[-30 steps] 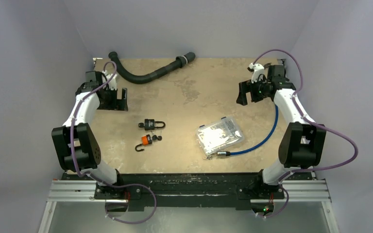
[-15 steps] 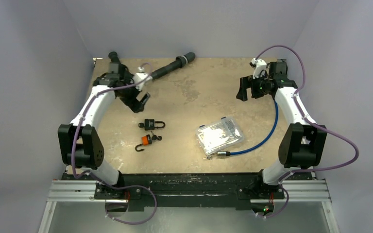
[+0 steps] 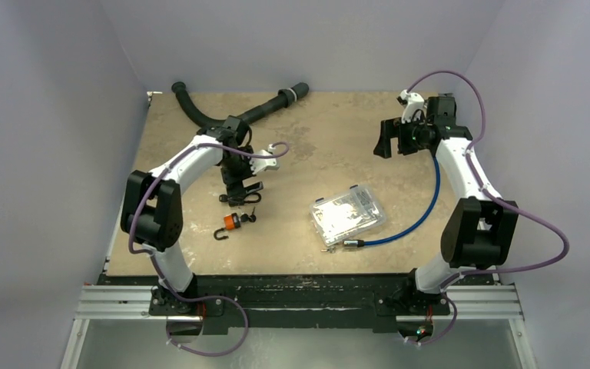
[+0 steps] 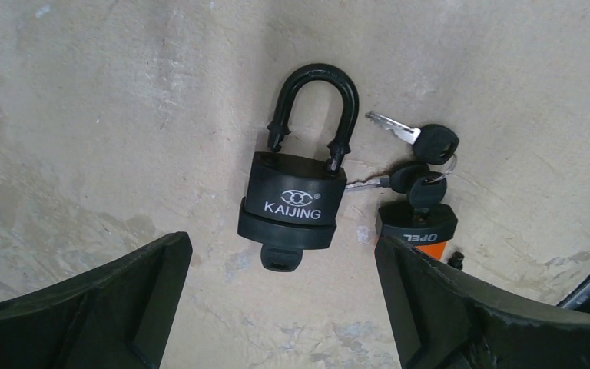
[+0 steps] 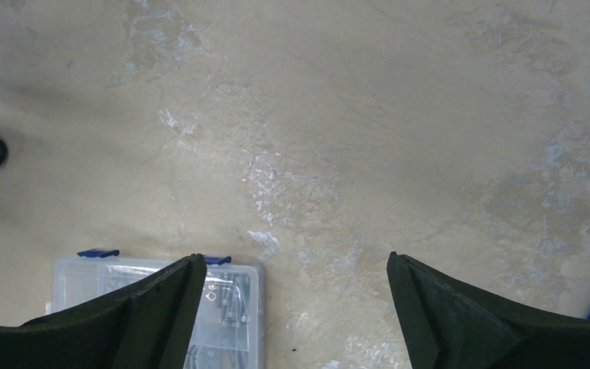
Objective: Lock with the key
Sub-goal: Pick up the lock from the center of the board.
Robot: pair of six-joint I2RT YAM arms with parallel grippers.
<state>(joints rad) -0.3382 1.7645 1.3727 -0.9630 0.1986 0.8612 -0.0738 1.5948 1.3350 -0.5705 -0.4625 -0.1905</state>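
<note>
I will next grab the black padlock by the narrow sides of its body with my left gripper to hand it over, so the padlock's KAIJING side and base stay free for my right gripper.
A black padlock [image 4: 292, 204] marked KAIJING lies flat on the table with its shackle raised and a black key head [image 4: 280, 257] sticking out of its base. My left gripper [image 4: 280, 240] hovers over it, open, one finger [image 4: 123, 292] on each side and nothing between them. In the top view the left gripper [image 3: 238, 184] covers part of the black padlock [image 3: 243, 197]. A bunch of loose keys [image 4: 422, 154] lies in front of it, on an orange padlock [image 3: 231, 222]. My right gripper [image 3: 384, 142] hangs open at the back right, over bare table [image 5: 296, 261].
A black corrugated hose [image 3: 200, 117] lies along the back left. A clear plastic box of screws [image 3: 347, 215] sits centre right, with a blue cable [image 3: 422, 207] curving beside it. The box's corner [image 5: 223, 300] shows under the right gripper's left finger.
My left arm has swung from the back left corner across to the middle and now hangs over the black padlock. The right arm has barely moved. Both grippers stayed open.
</note>
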